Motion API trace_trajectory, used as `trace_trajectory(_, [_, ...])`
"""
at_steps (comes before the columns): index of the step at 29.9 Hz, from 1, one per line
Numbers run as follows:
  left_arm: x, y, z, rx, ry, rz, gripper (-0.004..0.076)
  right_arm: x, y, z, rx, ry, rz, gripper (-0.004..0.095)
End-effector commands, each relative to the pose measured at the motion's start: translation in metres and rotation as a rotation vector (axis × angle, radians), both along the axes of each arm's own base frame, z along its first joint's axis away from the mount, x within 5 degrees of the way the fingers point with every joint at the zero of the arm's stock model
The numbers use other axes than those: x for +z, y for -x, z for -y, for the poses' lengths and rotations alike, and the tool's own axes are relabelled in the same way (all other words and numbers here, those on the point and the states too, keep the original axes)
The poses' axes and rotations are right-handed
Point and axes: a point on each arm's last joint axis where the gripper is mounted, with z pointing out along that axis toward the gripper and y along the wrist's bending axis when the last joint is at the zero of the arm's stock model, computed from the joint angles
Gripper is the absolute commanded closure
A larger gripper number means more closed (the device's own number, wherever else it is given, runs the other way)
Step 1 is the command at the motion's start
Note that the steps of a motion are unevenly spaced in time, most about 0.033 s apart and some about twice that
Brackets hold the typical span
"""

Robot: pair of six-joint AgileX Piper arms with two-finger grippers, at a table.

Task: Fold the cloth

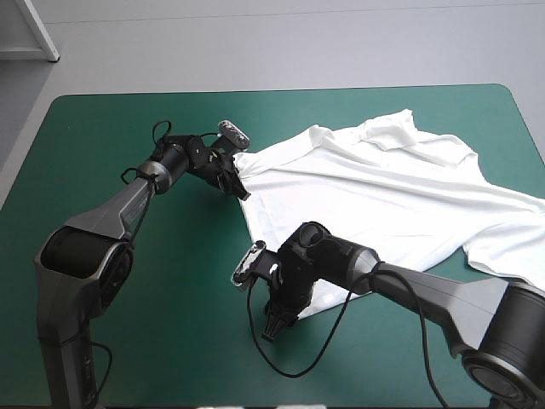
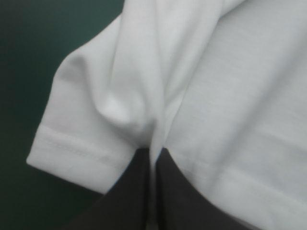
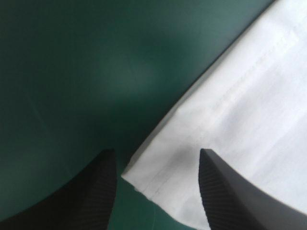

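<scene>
The T-shirt lies spread out on the tabletop. Next, my right gripper grips the T-shirt by its hemmed corner [image 3: 148, 178], where a free edge shows.
The white T-shirt [image 1: 383, 192] lies spread across the right half of the teal-green table, wrinkled, with its collar toward the right edge. My left gripper [image 1: 239, 183] is shut on the T-shirt at its left hem corner; in the left wrist view the cloth [image 2: 144, 96] bunches into a fold pinched between the fingertips [image 2: 168, 165]. My right gripper [image 1: 277, 325] hovers at the shirt's near-left corner, open. In the right wrist view that hemmed corner [image 3: 172, 163] lies between the two fingers [image 3: 108, 165], which stand apart over it.
The teal-green cover [image 1: 128, 341] lies bare to the left and along the near edge. A sleeve of the shirt [image 1: 511, 251] reaches the table's right edge.
</scene>
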Motion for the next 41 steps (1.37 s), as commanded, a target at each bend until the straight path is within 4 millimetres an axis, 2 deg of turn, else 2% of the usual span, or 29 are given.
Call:
trace_trajectory(1, [0.036, 0.004, 0.0, 0.006, 0.036, 0.069, 0.0705, 0.007, 0.0, -0.003, 0.001, -0.027, 0.013, 0.0417])
trace_trajectory(5, [0.036, 0.004, 0.0, 0.005, 0.035, 0.064, 0.0705, -0.005, -0.004, -0.003, -0.007, 0.04, 0.008, 0.0437])
trace_trajectory(7, [0.036, 0.005, 0.0, 0.003, 0.032, 0.06, 0.0705, -0.007, -0.005, -0.002, -0.008, 0.054, 0.014, 0.0498])
trace_trajectory(8, [0.036, 0.005, 0.0, 0.003, 0.032, 0.06, 0.0705, -0.007, -0.005, -0.002, -0.009, 0.061, 0.011, 0.0547])
trace_trajectory(12, [0.036, 0.005, 0.0, 0.002, 0.03, 0.058, 0.0705, -0.008, -0.002, 0.002, -0.006, 0.106, -0.016, 0.0902])
trace_trajectory(17, [0.036, 0.006, 0.0, 0.013, 0.04, 0.037, 0.0705, 0.006, -0.005, 0.004, -0.032, 0.058, 0.054, 0.0907])
trace_trajectory(19, [0.038, 0.008, -0.001, 0.032, 0.046, 0.026, 0.0705, 0.026, -0.01, 0.011, -0.066, 0.008, 0.154, 0.0907])
trace_trajectory(22, [0.05, 0.008, -0.004, 0.082, 0.087, 0.035, 0.0705, 0.058, -0.019, 0.036, -0.16, -0.054, 0.249, 0.0907])
trace_trajectory(28, [0.097, 0.008, -0.029, 0.185, 0.209, 0.092, 0.0705, 0.117, -0.047, 0.116, -0.433, -0.188, 0.382, 0.0907])
trace_trajectory(31, [0.128, 0.011, -0.047, 0.231, 0.296, 0.118, 0.0705, 0.142, -0.051, 0.158, -0.544, -0.238, 0.476, 0.0908])
trace_trajectory(33, [0.147, 0.013, -0.056, 0.254, 0.355, 0.148, 0.0705, 0.154, -0.051, 0.178, -0.589, -0.26, 0.526, 0.0908])
trace_trajectory(36, [0.181, 0.022, -0.07, 0.271, 0.408, 0.223, 0.0705, 0.169, -0.047, 0.201, -0.65, -0.3, 0.597, 0.0908])
trace_trajectory(41, [0.245, 0.047, -0.088, 0.297, 0.466, 0.378, 0.0705, 0.199, -0.038, 0.221, -0.701, -0.379, 0.728, 0.0908])
